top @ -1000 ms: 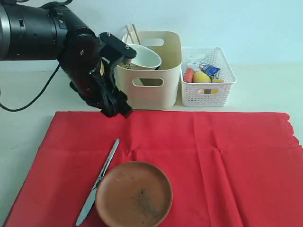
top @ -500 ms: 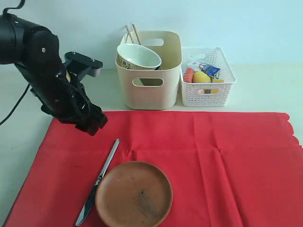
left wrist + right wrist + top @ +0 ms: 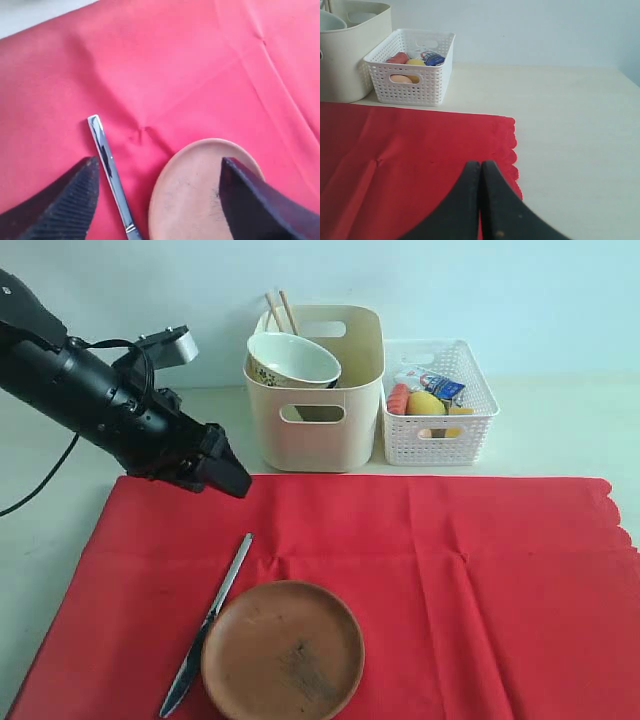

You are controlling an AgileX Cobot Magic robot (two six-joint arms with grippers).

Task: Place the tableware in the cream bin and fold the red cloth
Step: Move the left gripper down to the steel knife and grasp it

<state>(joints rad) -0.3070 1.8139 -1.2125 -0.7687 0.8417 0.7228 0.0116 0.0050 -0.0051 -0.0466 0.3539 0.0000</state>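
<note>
The silver knife goes to the cream bin, so my left gripper will next grab it by its handle.
The red cloth lies spread flat, its scalloped edge at the right. On it rest the round brown plate and, just left of it, the silver knife. The cream bin behind the cloth holds the patterned white bowl and the wooden chopsticks. My left gripper hangs open above the cloth's far left part; in its wrist view the knife and plate lie between its fingers. My right gripper is shut and empty above the cloth; the exterior view does not show it.
A white perforated basket with food items and a small carton stands right of the cream bin. The right wrist view shows that basket and bare table beyond the scalloped edge.
My left arm has swung from the cream bin, where the bowl now sits, slightly leftward, and is still well above the table, pointing at the cloth toward the knife and plate.
</note>
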